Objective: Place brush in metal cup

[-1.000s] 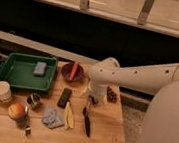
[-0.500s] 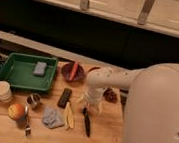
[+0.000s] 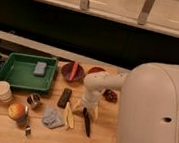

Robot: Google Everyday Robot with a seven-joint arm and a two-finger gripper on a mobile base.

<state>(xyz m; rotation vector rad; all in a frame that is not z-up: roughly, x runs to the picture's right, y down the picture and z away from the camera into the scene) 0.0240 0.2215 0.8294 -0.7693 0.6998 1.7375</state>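
The gripper grabs the slim black brush by its top end (image 3: 86,112) next. Then the gripper places the brush in the metal cup (image 3: 33,99).
The brush (image 3: 86,123) is slim and black and lies on the wooden table (image 3: 98,140), pointing toward the front edge. My gripper (image 3: 87,109) hangs directly over the brush's far end. It is open, with its pale fingers (image 3: 79,105) spread to either side of that end. Nothing is lifted. The metal cup (image 3: 33,99) is small, dark and shiny and stands upright to the left, between the white paper cup (image 3: 1,91) and a short black bar (image 3: 65,97). My white arm fills the right side of the view and hides the table there.
A green tray (image 3: 12,72) with a grey block (image 3: 40,68) sits at the back left. A dark red bowl (image 3: 73,72) holds a red stick. An apple (image 3: 16,110), a grey cloth (image 3: 53,117) and a yellow strip (image 3: 69,116) lie near the front.
My arm has swung in from the right and come down, so the gripper now sits over the brush's far end. The objects on the table have not moved.
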